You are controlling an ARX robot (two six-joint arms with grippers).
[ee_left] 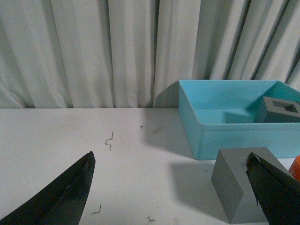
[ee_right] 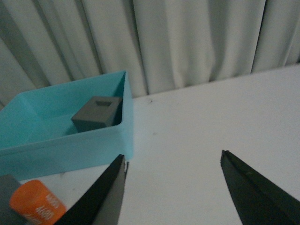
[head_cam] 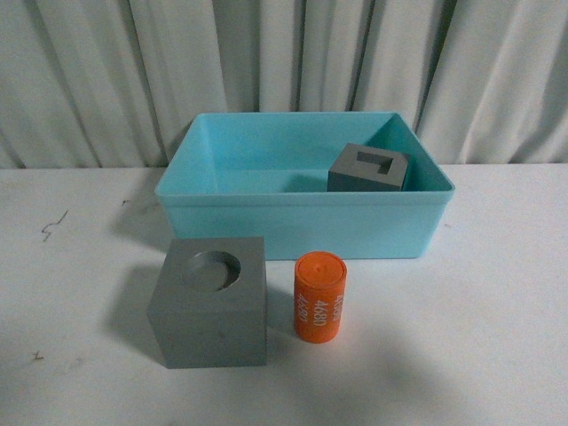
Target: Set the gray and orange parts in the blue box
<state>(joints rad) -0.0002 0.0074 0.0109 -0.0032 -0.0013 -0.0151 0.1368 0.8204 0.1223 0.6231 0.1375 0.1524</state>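
The gray cube is a broad block, so the left gripper will next grab the gray cube by the narrow side next to its round hole.
A gray cube with a round recess stands on the white table in front of the blue box. To its right stands the orange cylinder printed "4680", upright; only a sliver of it shows in the left wrist view. A second gray cube with a square recess sits inside the box at its right side. My left gripper is open over bare table, left of the round-recess cube. My right gripper is open, right of the box. Neither arm shows in the front view.
A pale pleated curtain hangs behind the table. Small dark marks dot the table's left side. Bare white tabletop lies right of the box.
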